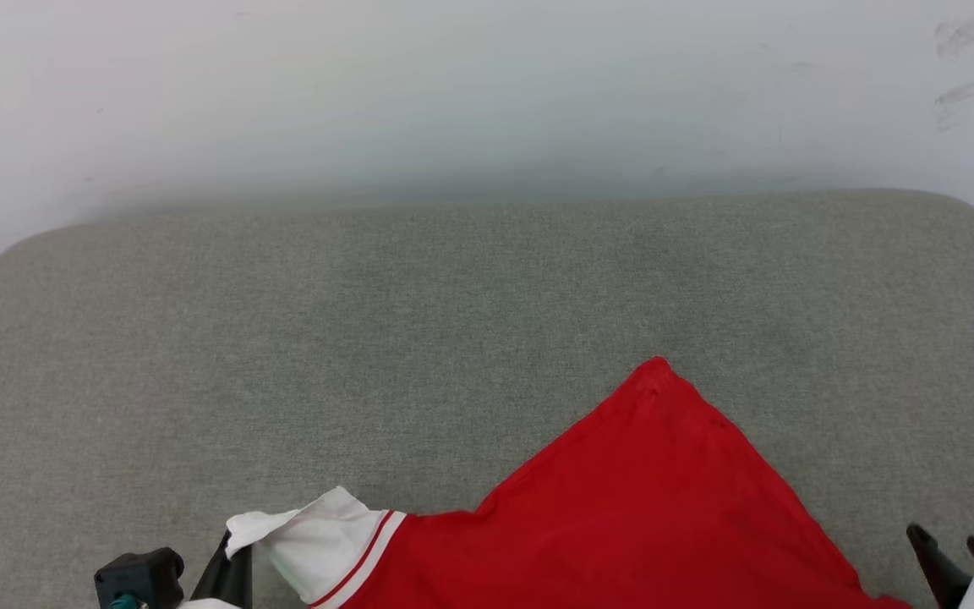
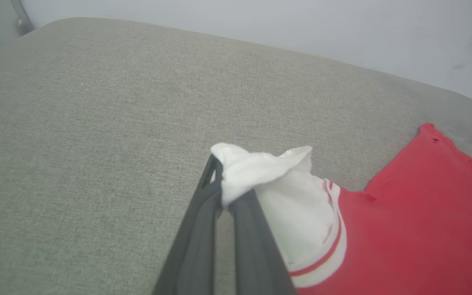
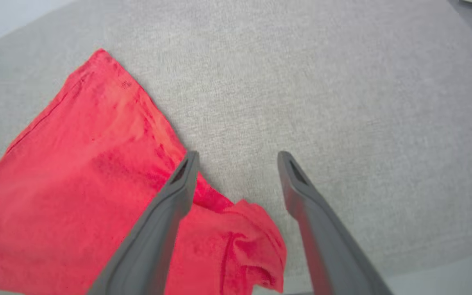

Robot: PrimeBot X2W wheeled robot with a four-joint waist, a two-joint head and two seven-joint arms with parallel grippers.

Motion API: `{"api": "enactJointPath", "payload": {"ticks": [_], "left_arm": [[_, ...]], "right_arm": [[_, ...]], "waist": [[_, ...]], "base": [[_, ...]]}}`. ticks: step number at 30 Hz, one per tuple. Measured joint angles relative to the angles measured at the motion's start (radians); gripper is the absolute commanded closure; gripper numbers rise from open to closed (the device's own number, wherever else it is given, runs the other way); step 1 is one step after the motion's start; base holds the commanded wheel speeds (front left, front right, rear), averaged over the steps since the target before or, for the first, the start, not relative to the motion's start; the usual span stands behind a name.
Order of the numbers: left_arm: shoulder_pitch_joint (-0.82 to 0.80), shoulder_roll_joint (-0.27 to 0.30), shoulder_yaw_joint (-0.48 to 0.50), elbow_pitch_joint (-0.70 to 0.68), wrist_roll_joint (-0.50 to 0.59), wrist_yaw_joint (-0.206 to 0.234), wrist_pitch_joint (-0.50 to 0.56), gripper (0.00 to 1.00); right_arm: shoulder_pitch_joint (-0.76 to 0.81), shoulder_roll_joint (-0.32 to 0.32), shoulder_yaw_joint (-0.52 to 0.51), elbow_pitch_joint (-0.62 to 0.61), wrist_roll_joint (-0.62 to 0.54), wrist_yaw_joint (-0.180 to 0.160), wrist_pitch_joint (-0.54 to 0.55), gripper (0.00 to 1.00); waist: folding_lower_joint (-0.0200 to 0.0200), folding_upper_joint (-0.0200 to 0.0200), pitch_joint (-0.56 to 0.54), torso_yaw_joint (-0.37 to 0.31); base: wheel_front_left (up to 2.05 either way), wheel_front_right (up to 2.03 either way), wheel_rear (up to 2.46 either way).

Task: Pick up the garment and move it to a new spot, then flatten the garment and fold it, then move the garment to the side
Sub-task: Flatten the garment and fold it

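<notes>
My right gripper is to move the shirt and spread it out, so next it needs to take hold of the red shirt (image 1: 636, 507) by its flat far corner.
The garment (image 1: 622, 516) is a bright red shirt lying spread on the grey cushion (image 1: 453, 321), near its front edge, with one red corner pointing away from me. Its white sleeve with thin red stripes (image 1: 326, 541) sticks out to the left. My left gripper (image 1: 229, 558) is shut on the tip of that sleeve, and the left wrist view shows the white cloth (image 2: 268, 180) bunched over the gripper (image 2: 219, 184). My right gripper (image 1: 952, 545) stands open at the shirt's right edge. In the right wrist view, the gripper (image 3: 238, 157) hangs over a crumpled red corner (image 3: 252, 241), apart from it.
A pale wall (image 1: 487, 93) with dark scuff marks at its right rises behind the cushion. The cushion's rounded corners fall away at far left and far right, and its front edge (image 3: 424, 270) runs just beyond my right gripper. Bare grey fabric stretches behind and left of the shirt.
</notes>
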Motion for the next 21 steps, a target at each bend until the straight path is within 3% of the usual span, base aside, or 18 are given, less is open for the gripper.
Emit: {"api": "enactJointPath", "payload": {"ticks": [5,8,11,21], "left_arm": [[-0.053,-0.001,-0.006,-0.015,0.015,-0.004,-0.010,1.00],[-0.095,-0.003,-0.014,-0.022,0.025,-0.017,-0.018,1.00],[-0.132,-0.005,-0.023,-0.032,0.037,-0.020,-0.024,1.00],[-0.230,-0.019,-0.053,-0.077,0.069,-0.040,-0.041,1.00]], "right_arm": [[-0.126,0.017,-0.002,0.039,0.002,0.000,-0.174,0.00],[-0.216,0.007,0.040,0.093,0.011,0.000,-0.181,0.00],[-0.316,-0.023,0.122,0.143,0.022,0.000,-0.107,0.00],[-0.626,-0.099,0.349,0.254,0.067,0.000,0.300,0.00]], "waist": [[0.0002,0.0000,0.041,0.004],[0.0002,0.0000,0.075,0.010],[0.0003,0.0000,0.111,0.019],[0.0004,0.0000,0.244,0.070]], "base": [[0.00,0.00,0.00],[0.00,0.00,0.00],[0.00,0.00,0.00],[0.00,0.00,0.00]]}}
